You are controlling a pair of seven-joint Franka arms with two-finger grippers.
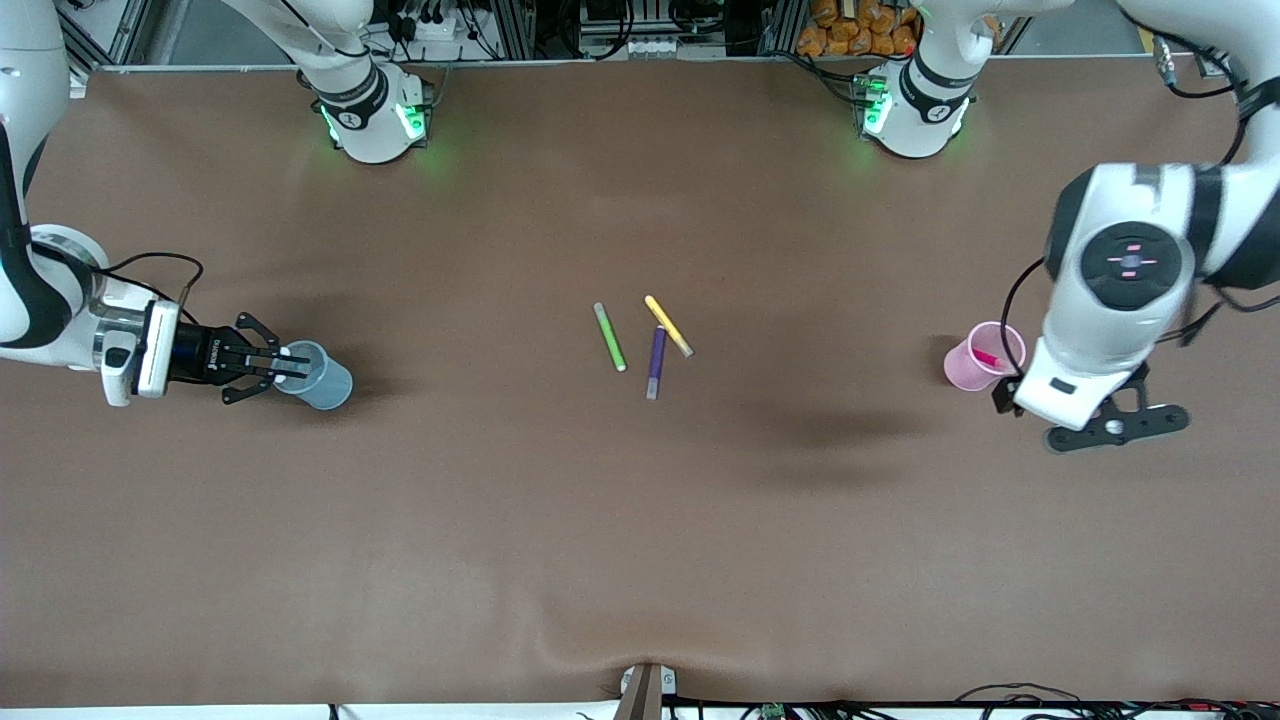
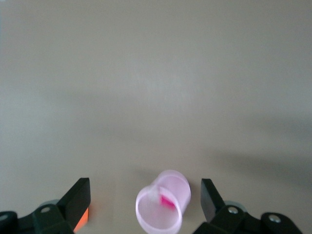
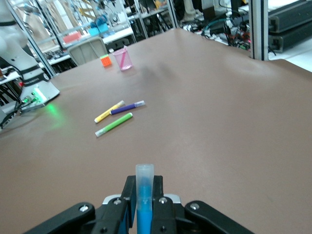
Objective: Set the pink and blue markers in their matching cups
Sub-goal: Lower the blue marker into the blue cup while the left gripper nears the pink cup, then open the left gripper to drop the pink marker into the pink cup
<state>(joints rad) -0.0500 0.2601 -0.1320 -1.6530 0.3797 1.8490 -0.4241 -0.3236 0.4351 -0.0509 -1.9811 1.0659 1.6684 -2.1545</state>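
Observation:
The blue marker is over the light blue cup's opening in the front view, so my right gripper should release it.
My right gripper is shut on the blue marker and holds it at the mouth of the light blue cup, which stands toward the right arm's end of the table. In the right wrist view my gripper hides that cup. The pale pink cup stands toward the left arm's end with the pink marker inside it. My left gripper is open and empty just over the pink cup, whose pink marker shows inside.
A green marker, a yellow marker and a purple marker lie close together at the table's middle. They also show in the right wrist view: green, yellow, purple. The pink cup shows there too.

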